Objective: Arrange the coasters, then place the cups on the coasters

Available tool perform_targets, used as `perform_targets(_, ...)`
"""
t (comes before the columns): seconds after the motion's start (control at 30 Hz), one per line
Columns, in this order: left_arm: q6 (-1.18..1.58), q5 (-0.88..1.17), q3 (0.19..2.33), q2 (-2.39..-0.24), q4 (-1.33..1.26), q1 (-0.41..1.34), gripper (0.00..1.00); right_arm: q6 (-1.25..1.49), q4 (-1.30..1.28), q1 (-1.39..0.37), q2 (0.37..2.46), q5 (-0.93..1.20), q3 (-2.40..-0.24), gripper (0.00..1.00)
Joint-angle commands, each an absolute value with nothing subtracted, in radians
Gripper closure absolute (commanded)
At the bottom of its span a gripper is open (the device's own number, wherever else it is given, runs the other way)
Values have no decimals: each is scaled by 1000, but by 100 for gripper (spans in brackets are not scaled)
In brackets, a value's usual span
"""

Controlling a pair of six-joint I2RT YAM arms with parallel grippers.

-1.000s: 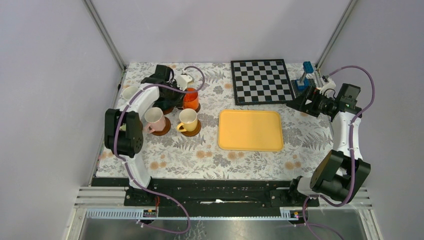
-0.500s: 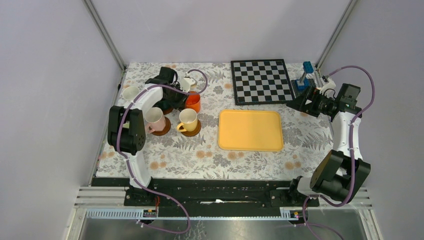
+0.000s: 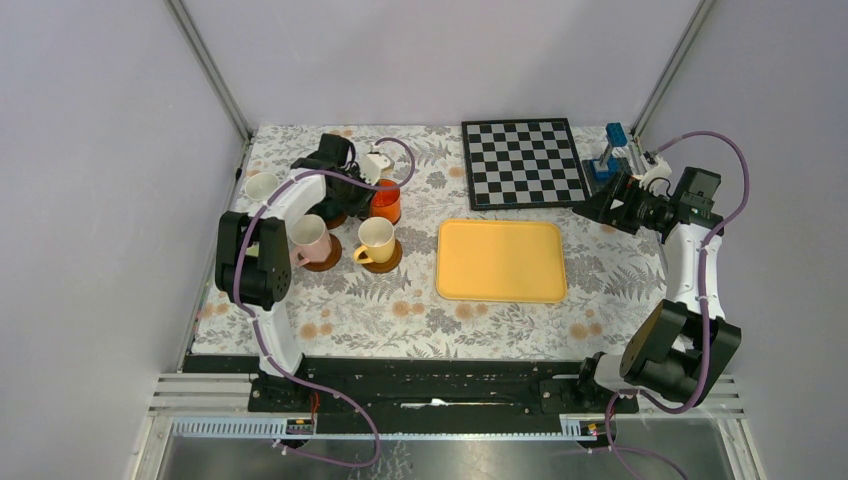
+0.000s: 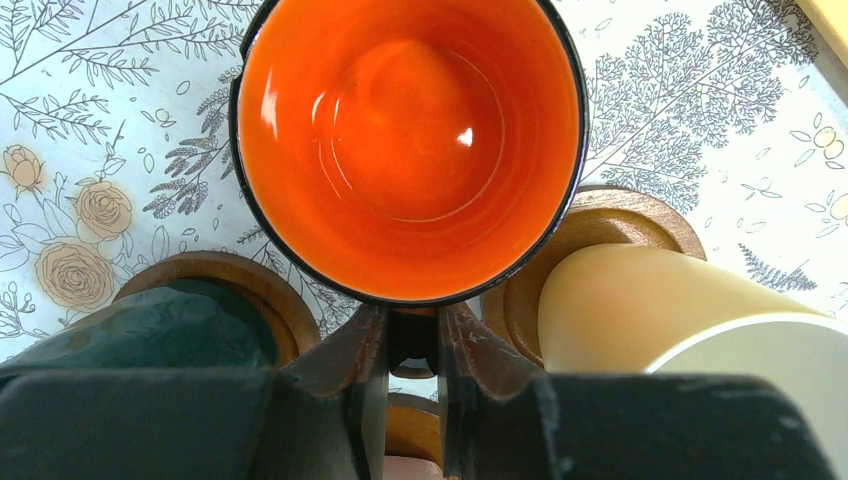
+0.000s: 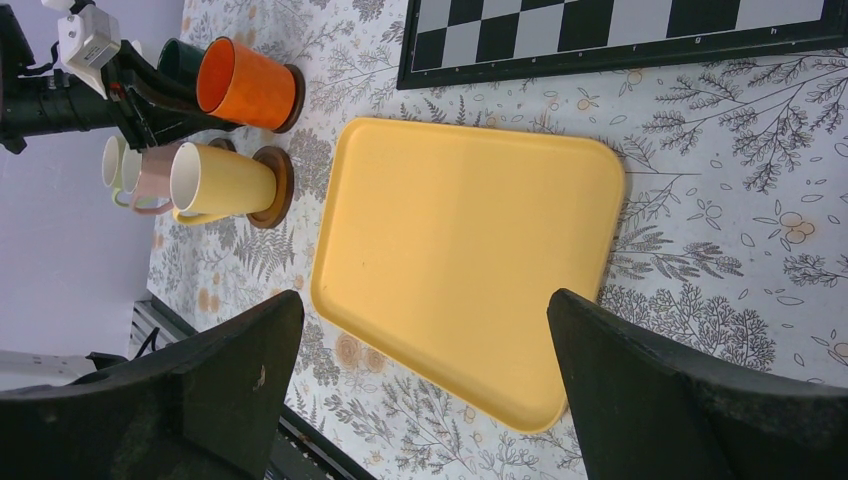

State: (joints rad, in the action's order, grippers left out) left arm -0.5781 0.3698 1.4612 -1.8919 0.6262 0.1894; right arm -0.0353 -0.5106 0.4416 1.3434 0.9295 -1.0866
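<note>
My left gripper is ready to release the orange cup. The dark coaster shows under the cup's base, so the cup would end upright.
My left gripper [image 4: 412, 335] is shut on the handle of the orange cup [image 4: 410, 150], which I see from above; it stands at a dark coaster [image 5: 295, 95]. Beside it, the dark green cup [image 4: 140, 325] sits on a coaster [image 4: 250, 280] and the cream-yellow cup [image 4: 650, 300] on another [image 4: 620, 215]. From the top view, the pink cup [image 3: 311, 236] and cream-yellow cup [image 3: 376, 240] stand on coasters, and a white cup [image 3: 261, 185] stands on the cloth at the far left. My right gripper [image 5: 425, 300] is open, far right, holding nothing.
A yellow tray [image 3: 500, 260] lies in the middle of the table. A chessboard [image 3: 522, 162] lies behind it. A blue object [image 3: 608, 155] stands at the back right corner, close to my right wrist. Walls close in the left, back and right sides.
My left wrist has shifted a little to the right, still gripping the orange cup, which barely moved. The right arm has not moved.
</note>
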Motion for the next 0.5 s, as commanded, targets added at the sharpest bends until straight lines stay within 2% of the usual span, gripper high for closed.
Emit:
perform_targets(0.0, -589, 383, 1452, -1866, 548, 190, 100, -50, -509, 446, 1334, 954, -1087, 0)
perform_targets(0.17, -590, 369, 1444, -1870, 547, 190, 100, -49, -509, 446, 1333, 954, -1086, 0)
perform_targets(0.47, -585, 357, 1445, -1877, 547, 190, 91, -48, -509, 446, 1334, 956, -1087, 0)
